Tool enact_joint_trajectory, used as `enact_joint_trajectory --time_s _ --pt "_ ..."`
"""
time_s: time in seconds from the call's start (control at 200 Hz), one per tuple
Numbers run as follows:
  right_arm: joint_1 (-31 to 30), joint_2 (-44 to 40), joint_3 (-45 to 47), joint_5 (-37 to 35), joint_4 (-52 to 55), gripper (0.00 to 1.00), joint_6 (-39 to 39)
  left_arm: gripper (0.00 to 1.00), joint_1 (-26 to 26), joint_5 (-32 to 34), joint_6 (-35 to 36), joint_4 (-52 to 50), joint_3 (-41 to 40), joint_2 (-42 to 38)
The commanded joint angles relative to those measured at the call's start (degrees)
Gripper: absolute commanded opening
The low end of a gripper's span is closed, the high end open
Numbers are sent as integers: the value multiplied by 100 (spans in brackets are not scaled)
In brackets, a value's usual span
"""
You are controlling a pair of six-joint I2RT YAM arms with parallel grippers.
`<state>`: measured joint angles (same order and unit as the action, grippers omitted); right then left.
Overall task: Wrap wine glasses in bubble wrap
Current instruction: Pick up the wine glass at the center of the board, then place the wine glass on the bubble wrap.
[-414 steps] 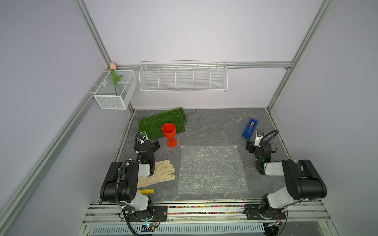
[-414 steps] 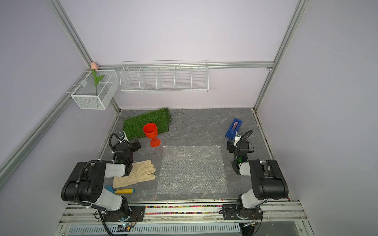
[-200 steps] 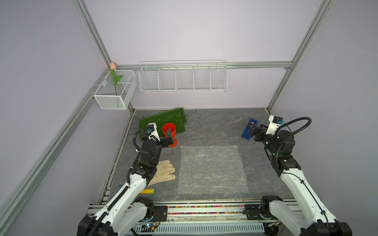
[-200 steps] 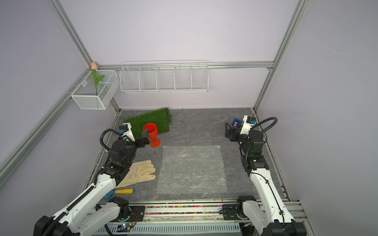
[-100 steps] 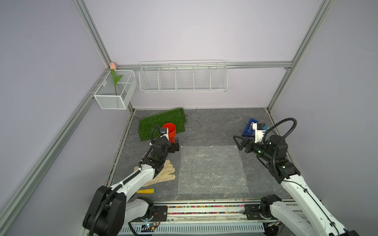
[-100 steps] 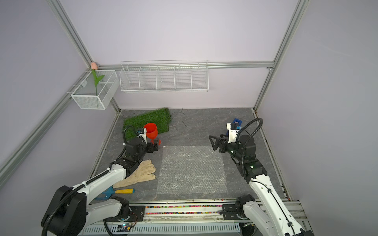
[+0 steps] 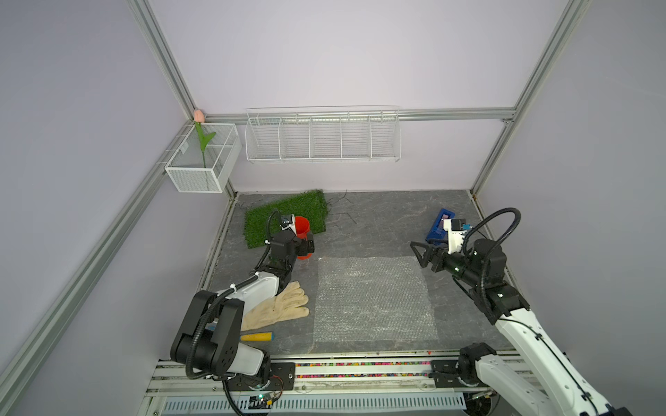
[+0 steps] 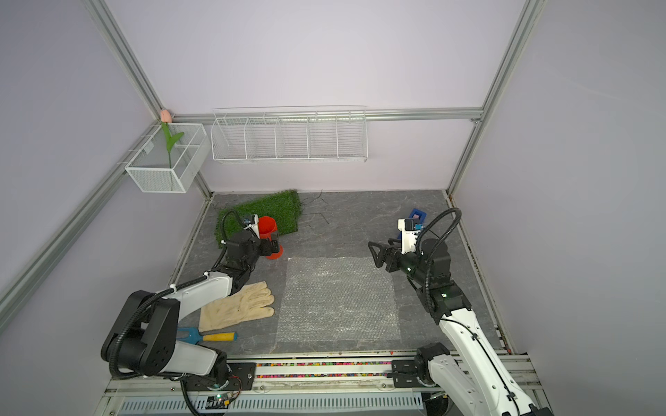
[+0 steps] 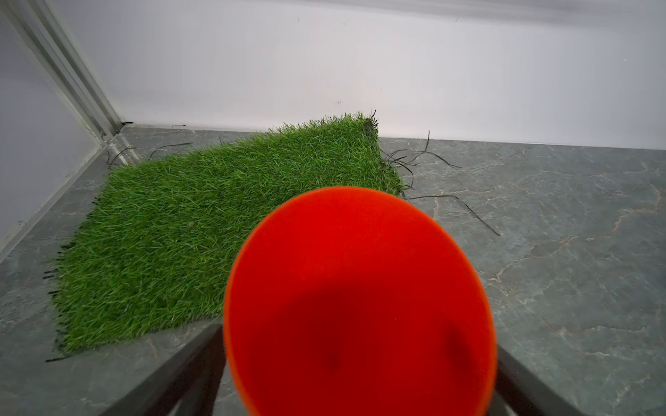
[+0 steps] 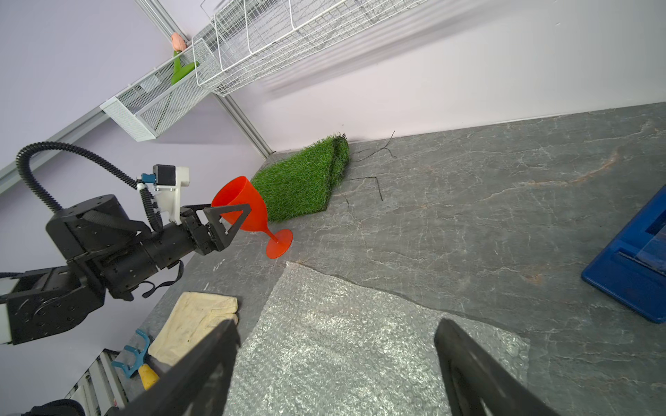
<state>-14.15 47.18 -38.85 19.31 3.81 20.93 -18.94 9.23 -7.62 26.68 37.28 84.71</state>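
Observation:
The left gripper grabs the wine glass (image 7: pixel 302 225) across opposite sides of its cup next, so the stem and base stay free to lay on bubble wrap.
The wine glass (image 7: pixel 302 225), an opaque red-orange goblet, stands upright on the grey floor at the grass mat's near edge, just beyond the bubble wrap's far left corner. My left gripper (image 7: pixel 303 242) is open, with a black finger on either side of the cup (image 10: pixel 245 205). In the left wrist view the cup (image 9: pixel 360 288) fills the gap between the fingers (image 9: pixel 201 360). The bubble wrap (image 7: pixel 373 299) lies flat as a square sheet in the middle. Above its far right corner my right gripper (image 7: pixel 418 255) hovers open and empty, pointing left (image 10: pixel 335 324).
A green grass mat (image 7: pixel 284 216) lies behind the goblet. A beige glove (image 7: pixel 277 308) and a yellow-handled hand fork (image 7: pixel 257 336) lie left of the sheet. A blue box (image 7: pixel 438 225) sits far right. Wire baskets (image 7: pixel 322 135) and a mesh box (image 7: pixel 201 162) hang on the walls.
Both arms have unfolded from rest. The left gripper reached forward and came round the goblet's cup. The right gripper swung in from the blue box to the sheet's far right corner.

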Motion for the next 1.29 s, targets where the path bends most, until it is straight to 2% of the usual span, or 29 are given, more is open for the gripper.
enact_joint_trajectory --time_s 0.0,0.06,0.225,0.355,0.56,0.66,0.755,0.94,1.06,1.12,1.29 --pt "-42 45 -91 -24 110 89 -164 100 72 -306 85 590 184 254" --pt "-38 63 -122 -28 162 89 -198 99 83 -360 94 576 295 396" --pt "-37 139 -214 -45 284 89 -264 89 84 -453 141 661 360 591" --pt "-39 177 -259 -34 347 89 -277 79 83 -505 160 566 397 558" --pt "-39 165 -262 50 312 89 -265 70 68 -787 277 -24 524 159" --pt "-42 148 -312 73 411 89 -245 69 8 -1044 247 -862 671 -427" --pt "-38 152 -351 73 479 89 -199 69 -102 -1175 54 -2121 1044 -819" --pt "-41 237 -450 -65 801 89 -127 64 -360 -1852 -802 -3775 1658 -1255" --pt "-42 283 -483 -34 915 89 37 62 -774 -1964 -1351 -5167 2283 -1317" --pt "-36 305 -474 23 919 89 150 57 -932 -2218 -1470 -5831 2577 -1275" --pt "-76 401 -577 131 1158 89 487 51 -1265 -2418 -2137 -7202 2782 -1068"
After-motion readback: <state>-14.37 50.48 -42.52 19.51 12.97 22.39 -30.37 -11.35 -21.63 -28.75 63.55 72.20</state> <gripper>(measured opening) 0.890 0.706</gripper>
